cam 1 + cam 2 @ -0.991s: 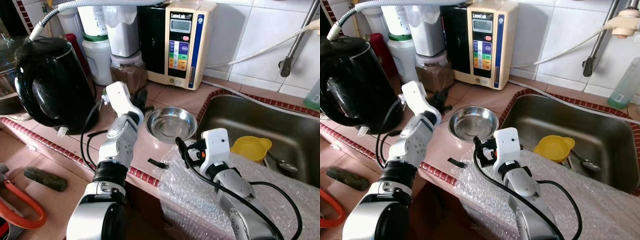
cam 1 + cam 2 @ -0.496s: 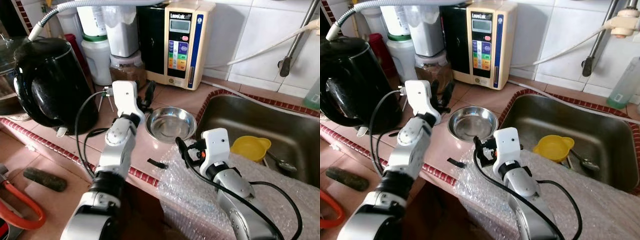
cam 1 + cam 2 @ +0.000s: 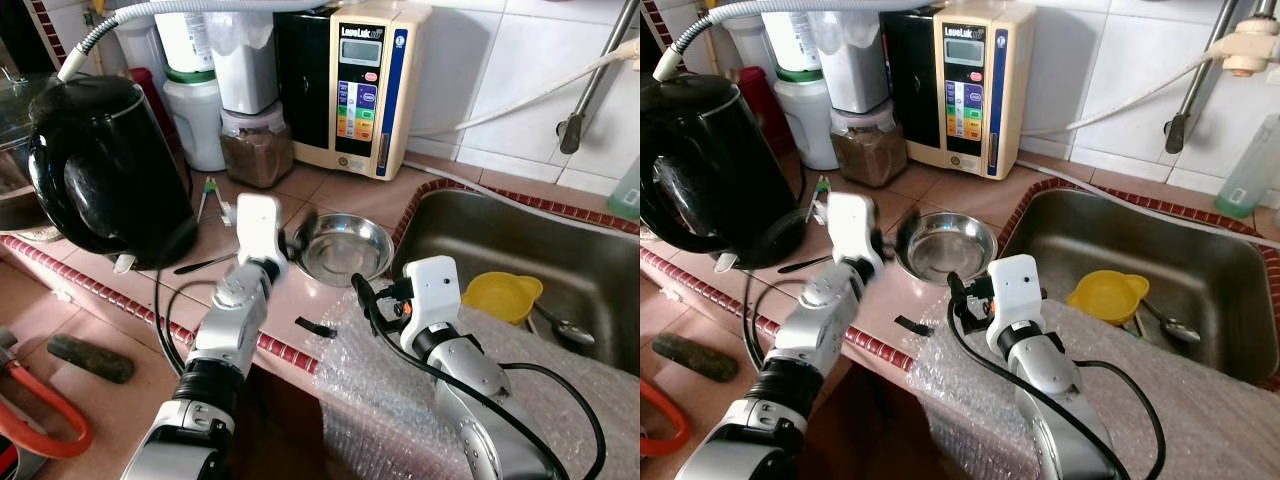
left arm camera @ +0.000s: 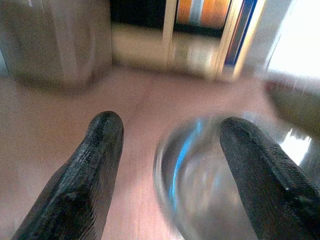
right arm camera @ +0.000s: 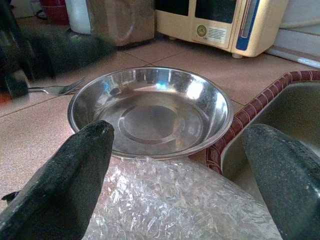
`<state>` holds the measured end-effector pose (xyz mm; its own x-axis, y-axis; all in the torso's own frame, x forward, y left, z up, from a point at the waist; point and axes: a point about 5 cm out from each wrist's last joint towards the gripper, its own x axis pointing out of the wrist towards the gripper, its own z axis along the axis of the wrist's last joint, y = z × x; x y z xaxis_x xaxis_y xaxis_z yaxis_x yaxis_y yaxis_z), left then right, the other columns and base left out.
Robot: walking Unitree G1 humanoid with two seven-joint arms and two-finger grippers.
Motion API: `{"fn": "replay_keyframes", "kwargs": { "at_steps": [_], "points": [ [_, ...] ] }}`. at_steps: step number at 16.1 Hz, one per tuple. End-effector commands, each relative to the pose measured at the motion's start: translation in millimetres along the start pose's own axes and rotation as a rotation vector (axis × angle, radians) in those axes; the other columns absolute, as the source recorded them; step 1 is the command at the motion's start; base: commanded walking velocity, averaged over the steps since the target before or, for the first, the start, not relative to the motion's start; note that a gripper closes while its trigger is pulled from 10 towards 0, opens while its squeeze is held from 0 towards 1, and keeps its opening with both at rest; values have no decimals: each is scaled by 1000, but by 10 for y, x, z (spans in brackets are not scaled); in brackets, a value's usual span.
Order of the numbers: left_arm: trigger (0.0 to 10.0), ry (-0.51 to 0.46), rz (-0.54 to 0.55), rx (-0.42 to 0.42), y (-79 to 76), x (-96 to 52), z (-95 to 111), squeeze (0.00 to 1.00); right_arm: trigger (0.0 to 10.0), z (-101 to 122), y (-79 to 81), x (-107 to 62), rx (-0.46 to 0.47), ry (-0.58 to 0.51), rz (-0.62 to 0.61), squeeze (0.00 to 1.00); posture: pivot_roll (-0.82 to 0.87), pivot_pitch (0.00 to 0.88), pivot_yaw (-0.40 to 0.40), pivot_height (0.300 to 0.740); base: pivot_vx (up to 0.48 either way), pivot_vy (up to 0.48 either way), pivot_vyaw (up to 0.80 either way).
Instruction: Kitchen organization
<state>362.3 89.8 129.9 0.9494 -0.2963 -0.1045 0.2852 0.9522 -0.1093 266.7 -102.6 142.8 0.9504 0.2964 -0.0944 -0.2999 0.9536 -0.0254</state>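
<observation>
My left gripper grabs the steel bowl by its thin rim (image 4: 160, 175) next, since the bowl's round body spreads wider than my open fingers.
A steel bowl (image 3: 343, 247) sits on the tiled counter, just left of the sink. My left gripper (image 4: 170, 122) is open and blurred, at the bowl's left rim (image 3: 300, 225); one finger (image 4: 95, 165) is over the tile and the other (image 4: 260, 170) over the bowl. My right gripper (image 5: 180, 132) is open with nothing in it, low over the bubble wrap (image 3: 400, 385) on the bowl's near side (image 3: 362, 295), pointing at the bowl (image 5: 150, 112). A fork (image 5: 55, 90) lies left of the bowl.
A black kettle (image 3: 100, 165) stands at the left, with a brown-filled jar (image 3: 255, 150) and a cream water machine (image 3: 365, 85) behind the bowl. The sink (image 3: 560, 240) holds a yellow scoop (image 3: 505, 293) and a spoon. A small black scrap (image 3: 315, 327) lies on the counter edge.
My left arm has come down and forward from behind the bowl's left side to its rim, uncovering the jar. The right arm and the bowl have not moved.
</observation>
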Motion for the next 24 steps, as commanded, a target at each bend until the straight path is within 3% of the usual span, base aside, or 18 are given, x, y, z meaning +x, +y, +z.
{"fn": "replay_keyframes", "kwargs": {
  "at_steps": [1, 4, 6, 11, 12, 14, 15, 24],
  "points": [
    [10000, 36, 9, -31, 26, 4, -28, 1000, 10000, 5, -10, -4, -4, -1, -2, 1000, 25, 0, 59, 740, 0, 0, 0],
    [10000, 104, 54, -129, 32, 43, -41, 1000, 10000, 0, -4, -8, -7, 3, 0, 1000, 19, 0, 62, 740, 0, 0, 0],
    [10000, 140, 69, -87, 52, 44, -54, 1000, 10000, -1, -5, -11, -8, 4, -2, 1000, 19, 0, 62, 740, 0, 0, 0],
    [10000, 189, 103, -86, 74, 47, -90, 1000, 10000, -4, -3, -21, -6, 5, -4, 1000, 16, 0, 62, 740, 0, 0, 0],
    [10000, 265, 77, -72, 39, 31, -176, 0, 10000, -3, 0, -17, -6, 4, -1, 1000, 16, 0, 62, 740, 0, 0, 0],
    [10000, 298, 63, -85, 18, 21, -210, 0, 10000, -2, 1, -15, -6, 4, -1, 1000, 18, 0, 61, 740, 0, 0, 0],
    [0, 311, 60, -89, 9, 18, -224, 0, 10000, -4, 2, -15, -6, 5, -1, 1000, 18, 0, 61, 740, 0, 0, 0],
    [0, 270, 111, -367, 10, 69, -65, 0, 10000, 2, -27, -16, -9, 5, -3, 1000, 18, 0, 56, 740, 0, 0, 0]
  ]
}}
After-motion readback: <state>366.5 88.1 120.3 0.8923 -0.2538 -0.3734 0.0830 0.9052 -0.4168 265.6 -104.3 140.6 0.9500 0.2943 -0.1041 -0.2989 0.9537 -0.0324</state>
